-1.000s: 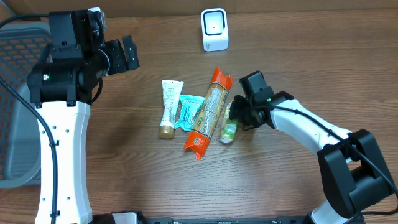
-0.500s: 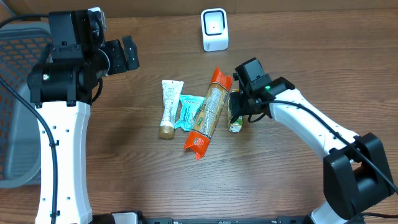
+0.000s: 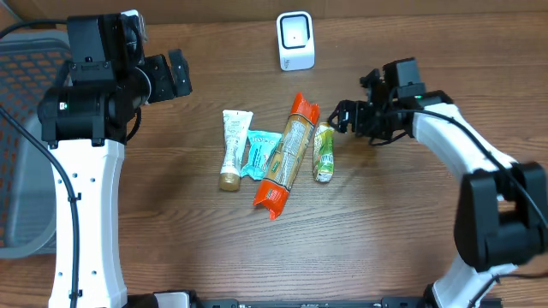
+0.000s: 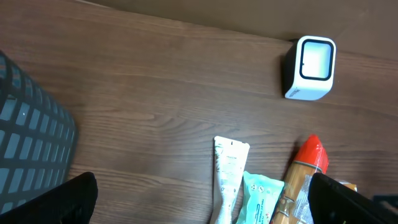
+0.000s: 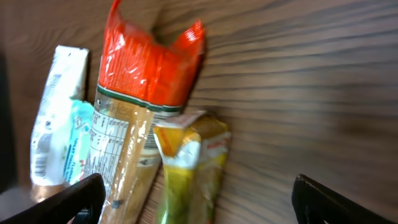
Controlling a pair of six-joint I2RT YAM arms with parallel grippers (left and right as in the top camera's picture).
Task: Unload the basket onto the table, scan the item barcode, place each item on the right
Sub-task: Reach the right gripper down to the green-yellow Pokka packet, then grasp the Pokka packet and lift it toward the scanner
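Note:
My right gripper should next pinch the small green-yellow pouch across its long side edges, so its broad sides stay uncovered for barcode scanning.
Four items lie in a row mid-table: a white tube (image 3: 232,147), a teal packet (image 3: 260,154), a long orange and tan packet (image 3: 288,154) and a small green-yellow pouch (image 3: 323,152). The white scanner (image 3: 295,40) stands at the far edge. My right gripper (image 3: 348,116) hovers open just right of the pouch's top end and holds nothing. In the right wrist view the pouch (image 5: 189,168) lies between the spread fingers of the right gripper (image 5: 199,202), apart from both. My left gripper (image 3: 175,75) hangs open at the far left, high above the table, over bare wood (image 4: 202,202).
A grey mesh basket (image 3: 26,128) stands at the table's left edge, and its corner shows in the left wrist view (image 4: 25,130). The scanner (image 4: 309,67) faces the row of items. Bare wood lies in front of the items.
My right gripper has opened and let go of the green-yellow pouch, which now lies flat beside the orange packet. The right arm has drawn back to the upper right. The left arm is still.

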